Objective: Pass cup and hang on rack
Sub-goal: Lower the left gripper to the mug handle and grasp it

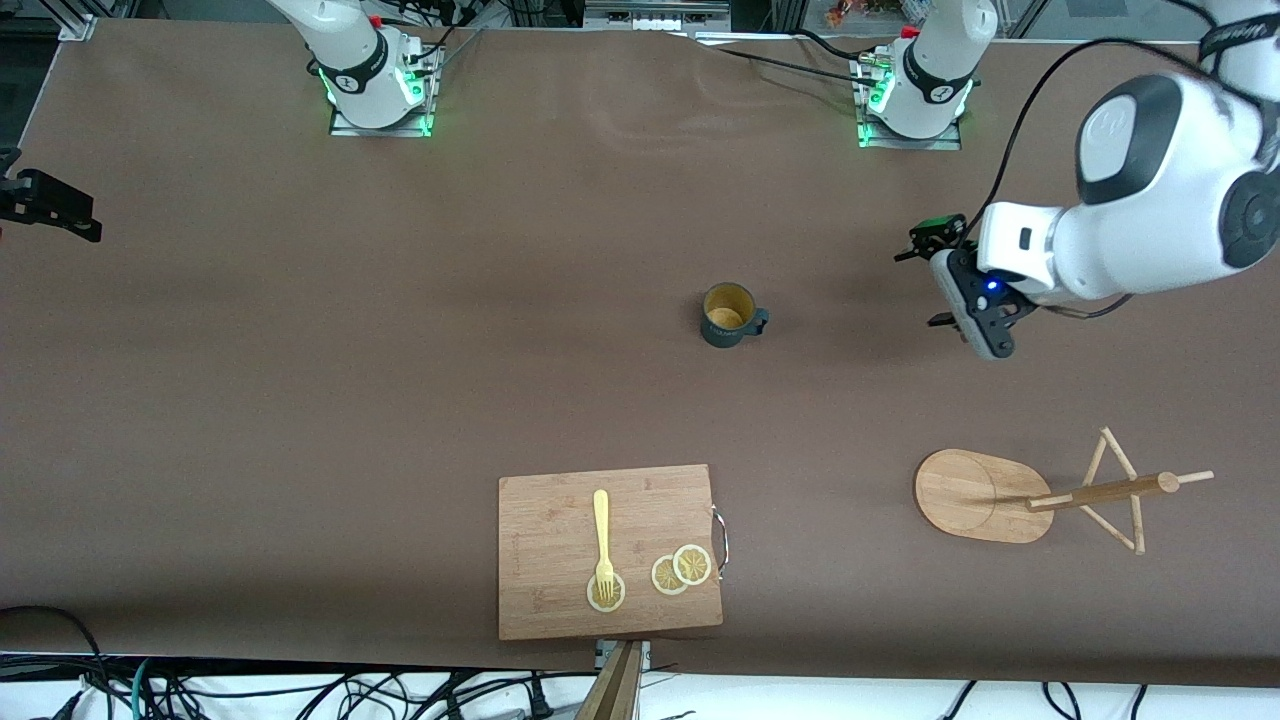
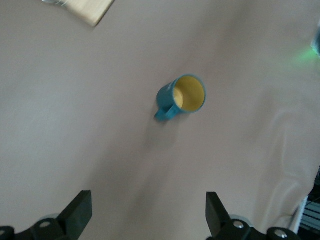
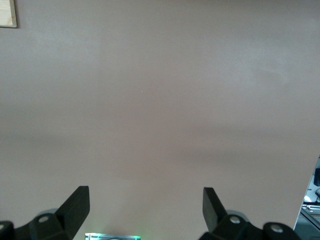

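The dark teal cup needs to hang on the wooden rack, so next my left gripper needs to grab the dark teal cup by its handle (image 1: 757, 322) (image 2: 166, 113).
The dark teal cup (image 1: 728, 315) stands upright in the middle of the table, its handle turned toward the left arm's end and its inside yellow-ochre. In the left wrist view the cup (image 2: 182, 96) lies well ahead of the fingers. My left gripper (image 1: 920, 288) (image 2: 148, 197) hangs open and empty over bare table, apart from the cup on the side of the right arm's end. The wooden rack (image 1: 975, 495) sits nearer the front camera than that gripper, with an oval base, a post and thin pegs. My right gripper (image 3: 145, 192) is open over bare table, with nothing between its fingers.
A rectangular cutting board (image 1: 540, 580) lies near the table's front edge and carries a yellow fork (image 1: 603, 535) and lemon slices (image 1: 682, 570). A corner of the board (image 2: 92, 10) (image 3: 7, 12) shows in both wrist views. My black right gripper juts in at the right arm's end.
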Available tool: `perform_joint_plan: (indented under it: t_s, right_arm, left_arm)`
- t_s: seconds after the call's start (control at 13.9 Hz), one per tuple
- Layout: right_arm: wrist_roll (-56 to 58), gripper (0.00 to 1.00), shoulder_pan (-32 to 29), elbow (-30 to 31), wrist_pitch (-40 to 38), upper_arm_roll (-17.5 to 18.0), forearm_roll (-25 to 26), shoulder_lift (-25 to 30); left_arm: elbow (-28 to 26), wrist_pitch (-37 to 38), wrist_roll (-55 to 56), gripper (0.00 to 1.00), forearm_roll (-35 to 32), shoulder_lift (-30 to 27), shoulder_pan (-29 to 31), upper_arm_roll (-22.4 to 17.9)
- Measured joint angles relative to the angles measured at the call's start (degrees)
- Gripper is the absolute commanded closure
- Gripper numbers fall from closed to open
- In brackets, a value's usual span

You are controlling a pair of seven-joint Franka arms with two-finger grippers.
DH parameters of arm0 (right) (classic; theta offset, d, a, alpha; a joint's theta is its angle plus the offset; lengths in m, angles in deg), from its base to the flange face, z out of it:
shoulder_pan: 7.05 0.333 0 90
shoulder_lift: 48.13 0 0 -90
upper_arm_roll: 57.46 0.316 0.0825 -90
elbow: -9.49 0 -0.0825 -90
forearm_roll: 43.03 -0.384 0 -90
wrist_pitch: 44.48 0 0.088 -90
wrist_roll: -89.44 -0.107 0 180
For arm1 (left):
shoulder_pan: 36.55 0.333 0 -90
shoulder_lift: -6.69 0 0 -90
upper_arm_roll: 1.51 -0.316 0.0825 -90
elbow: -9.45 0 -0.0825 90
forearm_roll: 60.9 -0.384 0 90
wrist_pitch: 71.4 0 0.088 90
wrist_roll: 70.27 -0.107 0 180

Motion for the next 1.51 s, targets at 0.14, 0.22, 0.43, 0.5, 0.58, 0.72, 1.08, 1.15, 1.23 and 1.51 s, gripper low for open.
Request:
perform_joint_plan:
  t_s: [0.14,0.22,0.43,0.5,0.58,0.72,1.08,1.15,1.23,1.51]
  right_arm:
    - [0.01,0.0,0.01,-0.01,0.03,0.13,0.0,-0.02]
    - [0.01,0.0,0.01,-0.02,0.03,0.13,0.0,-0.03]
    - [0.01,0.0,0.0,-0.04,0.03,0.12,-0.01,-0.07]
    - [0.01,0.0,0.0,-0.04,0.03,0.12,-0.09,-0.07]
    - [0.01,0.0,0.0,-0.04,0.05,0.13,-0.22,-0.07]
    - [0.01,0.0,0.01,-0.05,0.12,0.25,-0.41,-0.08]
    - [0.02,0.0,0.02,-0.08,0.16,0.33,-0.53,-0.09]
    - [0.02,0.0,0.02,-0.08,0.18,0.33,-0.53,-0.09]
    - [0.02,0.0,0.02,-0.08,0.2,0.33,-0.53,-0.09]
    - [0.02,0.0,0.02,-0.08,0.23,0.33,-0.53,-0.09]
  left_arm:
    - [-5.03,-6.0,-10.96,0.0,4.35,1.01,0.66,-0.04]
    - [-6.75,-8.62,-16.47,0.0,6.23,1.79,0.78,-0.04]
    - [-12.17,-15.23,-34.12,0.0,18.66,4.98,0.81,0.03]
    - [-14.98,-17.25,-41.05,0.0,24.99,6.1,0.81,0.04]
    - [-17.9,-18.84,-48.72,0.0,32.01,7.31,0.74,0.12]
    - [-21.78,-20.23,-64.33,0.0,43.74,10.94,0.69,0.36]
    - [-21.02,-17.86,-81.23,0.0,54.47,20.05,0.71,0.66]
    - [-20.32,-16.31,-81.47,0.0,54.88,20.7,0.68,0.91]
    - [-19.67,-14.76,-82.2,0.01,56.15,21.49,0.62,1.24]
    - [-18.09,-13.66,-87.3,0.59,59.66,24.95,0.42,1.82]
